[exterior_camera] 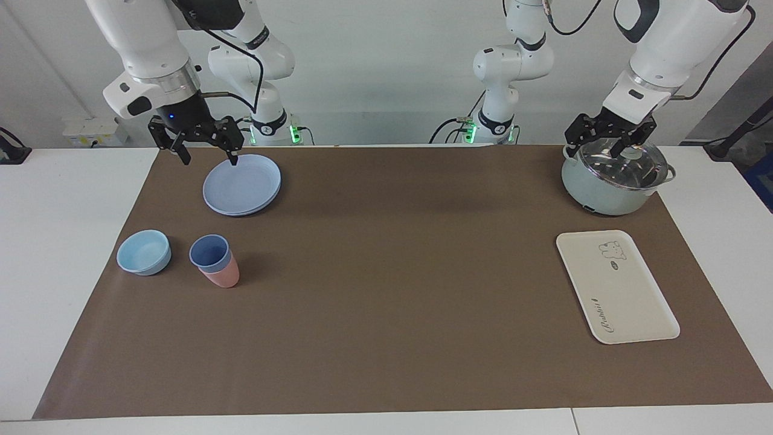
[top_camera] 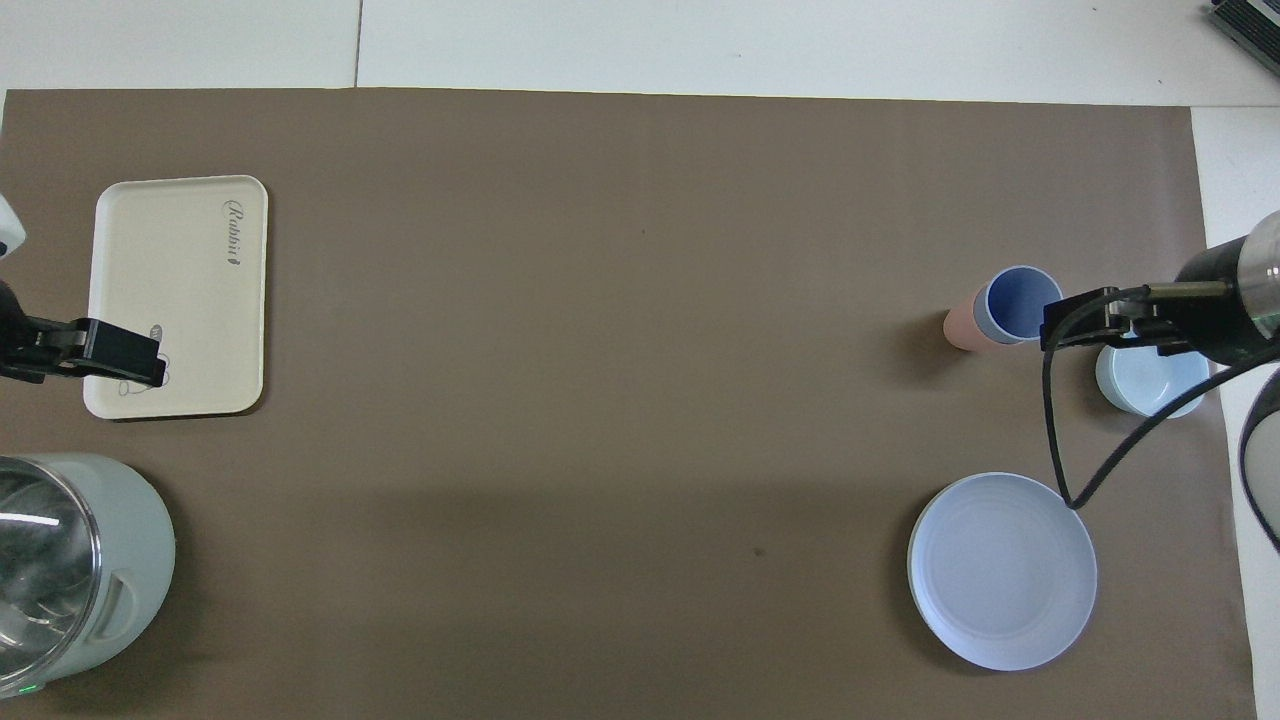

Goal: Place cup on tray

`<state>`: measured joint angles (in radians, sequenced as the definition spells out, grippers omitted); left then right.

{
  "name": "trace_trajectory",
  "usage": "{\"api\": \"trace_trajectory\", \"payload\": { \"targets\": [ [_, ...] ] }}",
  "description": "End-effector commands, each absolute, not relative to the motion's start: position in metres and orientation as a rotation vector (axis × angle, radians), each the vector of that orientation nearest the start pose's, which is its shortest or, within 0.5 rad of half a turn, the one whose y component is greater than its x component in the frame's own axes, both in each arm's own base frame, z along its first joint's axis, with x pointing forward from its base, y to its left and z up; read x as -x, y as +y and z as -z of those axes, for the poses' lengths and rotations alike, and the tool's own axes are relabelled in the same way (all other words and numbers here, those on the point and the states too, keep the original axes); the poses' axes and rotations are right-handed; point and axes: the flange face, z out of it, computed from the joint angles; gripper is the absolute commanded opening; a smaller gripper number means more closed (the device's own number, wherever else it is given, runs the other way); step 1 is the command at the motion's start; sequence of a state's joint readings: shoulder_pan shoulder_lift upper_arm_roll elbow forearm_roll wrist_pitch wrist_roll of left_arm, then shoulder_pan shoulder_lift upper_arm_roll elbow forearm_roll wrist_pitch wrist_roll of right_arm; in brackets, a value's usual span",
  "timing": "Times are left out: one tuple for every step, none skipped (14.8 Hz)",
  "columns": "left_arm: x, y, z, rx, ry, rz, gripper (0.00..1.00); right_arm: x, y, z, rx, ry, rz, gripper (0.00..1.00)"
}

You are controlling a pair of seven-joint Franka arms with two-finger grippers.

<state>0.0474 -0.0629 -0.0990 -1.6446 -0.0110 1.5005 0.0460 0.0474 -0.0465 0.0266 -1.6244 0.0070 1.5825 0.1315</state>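
The periwinkle-blue cup point(top_camera: 1017, 302) is inside the pink cup and fills its opening, so next my right gripper needs to grab the pink cup by its outer side.
The periwinkle-blue cup point(exterior_camera: 209, 251) stands nested inside a pink cup point(exterior_camera: 222, 276) on the brown mat toward the right arm's end; it also shows in the overhead view point(top_camera: 1018, 305). The cream-white tray point(exterior_camera: 616, 287) with a bear drawing lies bare toward the left arm's end, also in the overhead view point(top_camera: 180, 295). My right gripper point(exterior_camera: 209, 161) is open and empty, raised near the light-blue bowl and the nested cups point(exterior_camera: 243, 184). My left gripper point(exterior_camera: 595, 150) is open and empty, raised over the cream-white tray's bear end point(exterior_camera: 622, 160).
A light-blue low bowl point(exterior_camera: 144, 252) sits beside the nested cups, toward the table's end. A pale green pot point(exterior_camera: 604, 193) stands nearer to the robots than the tray. The brown mat point(exterior_camera: 392, 272) covers the table's middle.
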Motion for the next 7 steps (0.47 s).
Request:
{"api": "trace_trajectory", "payload": {
  "targets": [
    [-0.5180, -0.0265, -0.6184, 3.121, 0.147, -0.106, 1.00, -0.5332, 0.0377, -0.6270, 3.140, 0.063, -0.005, 1.00],
    [-0.5180, -0.0265, -0.6184, 3.121, 0.147, -0.106, 1.00, -0.5333, 0.0386, -0.6279, 3.140, 0.053, 0.000, 1.00],
    [-0.5180, -0.0265, -0.6184, 3.121, 0.147, -0.106, 1.00, -0.5338, 0.0396, -0.6278, 3.131, 0.053, -0.001, 1.00],
    [-0.5180, -0.0265, -0.6184, 3.121, 0.147, -0.106, 1.00, -0.5338, 0.0392, -0.6278, 3.126, 0.058, -0.002, 1.00],
    [-0.5180, -0.0265, -0.6184, 3.121, 0.147, -0.106, 1.00, -0.5333, 0.0377, -0.6285, 3.124, 0.065, -0.002, 1.00],
    [-0.5180, -0.0265, -0.6184, 3.121, 0.147, -0.106, 1.00, -0.5333, 0.0377, -0.6285, 3.124, 0.067, -0.002, 1.00],
    [-0.5180, -0.0265, -0.6184, 3.121, 0.147, -0.106, 1.00, -0.5332, 0.0377, -0.6270, 3.125, 0.060, -0.007, 1.00]
  ]
}}
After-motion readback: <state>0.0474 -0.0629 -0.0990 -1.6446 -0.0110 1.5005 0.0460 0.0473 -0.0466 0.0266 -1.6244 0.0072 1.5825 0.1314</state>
